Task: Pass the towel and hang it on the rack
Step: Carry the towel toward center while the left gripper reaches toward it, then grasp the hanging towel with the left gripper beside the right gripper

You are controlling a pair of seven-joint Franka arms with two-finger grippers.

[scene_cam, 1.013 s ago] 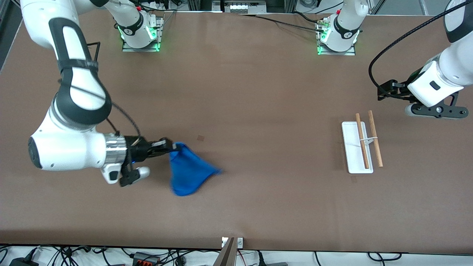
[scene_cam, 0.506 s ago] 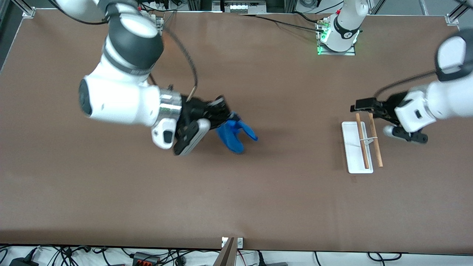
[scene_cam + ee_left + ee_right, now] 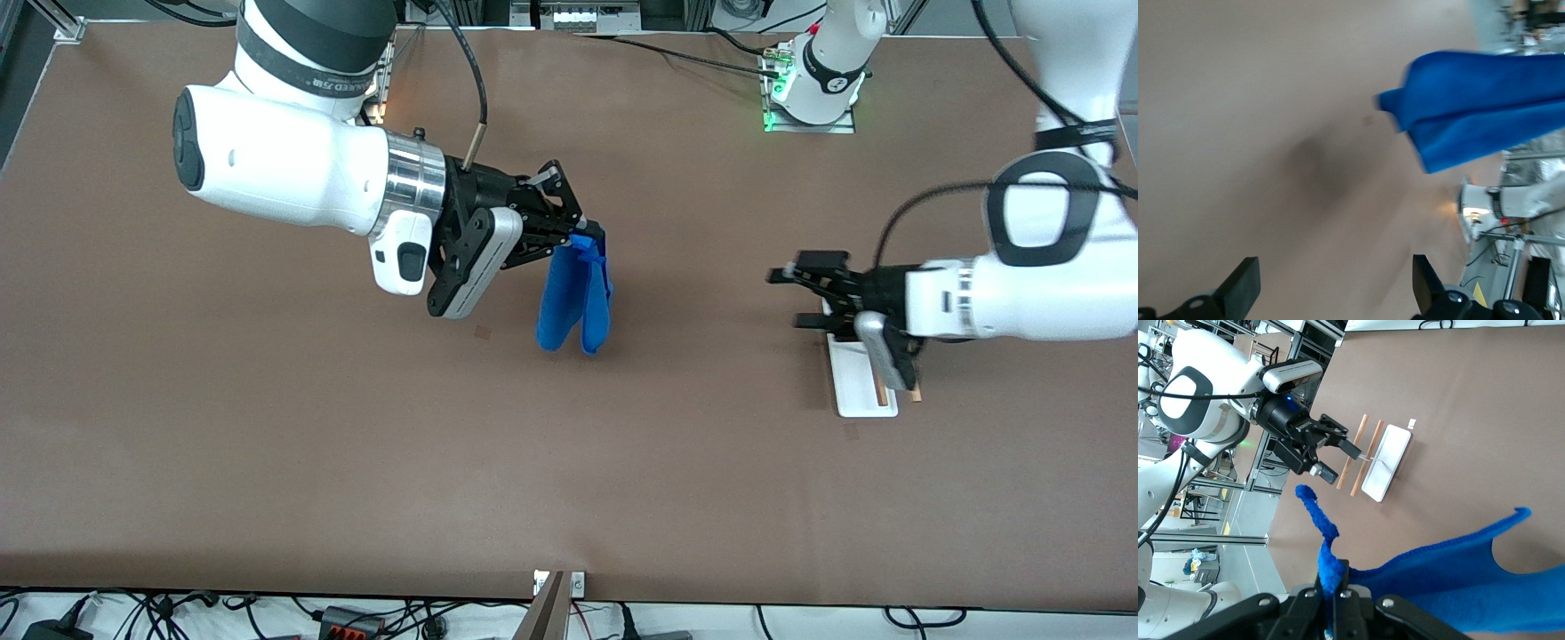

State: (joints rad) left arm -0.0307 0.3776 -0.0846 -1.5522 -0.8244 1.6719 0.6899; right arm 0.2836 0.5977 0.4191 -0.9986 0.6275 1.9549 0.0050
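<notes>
The robot's left gripper needs to grab the blue towel by its loose hanging end next. That way it can take over the towel [image 3: 573, 298] for hanging on the rack.
My right gripper [image 3: 589, 245] is shut on a corner of the blue towel [image 3: 573, 298] and holds it up over the middle of the table, where it hangs folded and clear of the surface. In the right wrist view the towel [image 3: 1458, 580] is pinched between the shut fingers [image 3: 1336, 590]. My left gripper [image 3: 794, 298] is open and empty, over the end of the rack [image 3: 855, 384], pointing toward the towel with a gap between them. The left wrist view shows its spread fingertips [image 3: 1241, 287] and the towel [image 3: 1485, 107] ahead. The rack [image 3: 1386, 463] stands upright, partly hidden by the left arm.
The brown table [image 3: 267, 444] carries only the rack, toward the left arm's end. A small dark mark [image 3: 483, 332] lies on the table near the towel's hanging end. The arm bases [image 3: 813, 80] stand along the table's edge farthest from the front camera.
The right arm lifted the towel off the table and carried it toward the middle. The left arm swung in from the table's end over the rack, toward the towel.
</notes>
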